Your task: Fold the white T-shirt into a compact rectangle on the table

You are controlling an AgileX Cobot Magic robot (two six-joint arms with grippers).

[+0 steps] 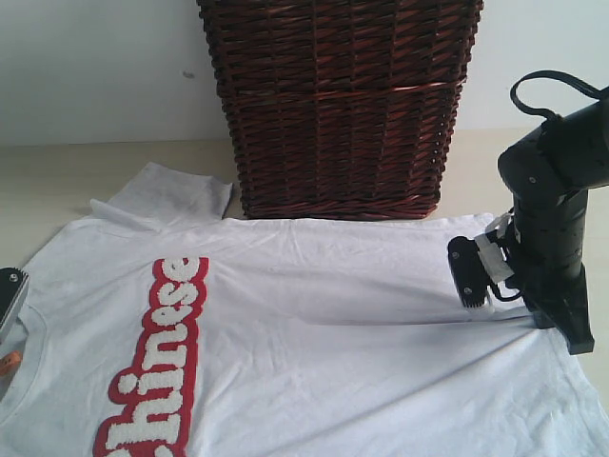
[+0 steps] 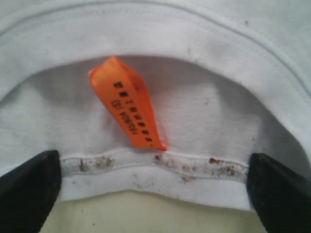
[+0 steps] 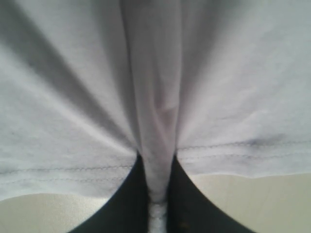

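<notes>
My left gripper grabs the white T-shirt's collar [image 2: 160,172] at the orange tag [image 2: 126,107] next, to fold the T-shirt toward a compact rectangle.
The white T-shirt [image 1: 324,305] lies spread flat on the table [image 1: 48,181], red patch with white letters [image 1: 157,362] facing up, collar at the left and hem at the right. My right gripper [image 1: 571,335] stands at the hem, shut on a raised fold of the white T-shirt [image 3: 155,111]; the fabric runs up between its black fingers [image 3: 129,199], and creases pull toward it. My left gripper [image 2: 155,191] is open at the collar [image 2: 155,170], one finger to each side, holding nothing. An orange tag [image 2: 129,104] lies inside the neck.
A tall dark brown wicker basket [image 1: 343,105] stands at the back, its base touching the shirt's far edge. One sleeve [image 1: 176,195] lies out to the basket's left. A pale wall rises behind the table.
</notes>
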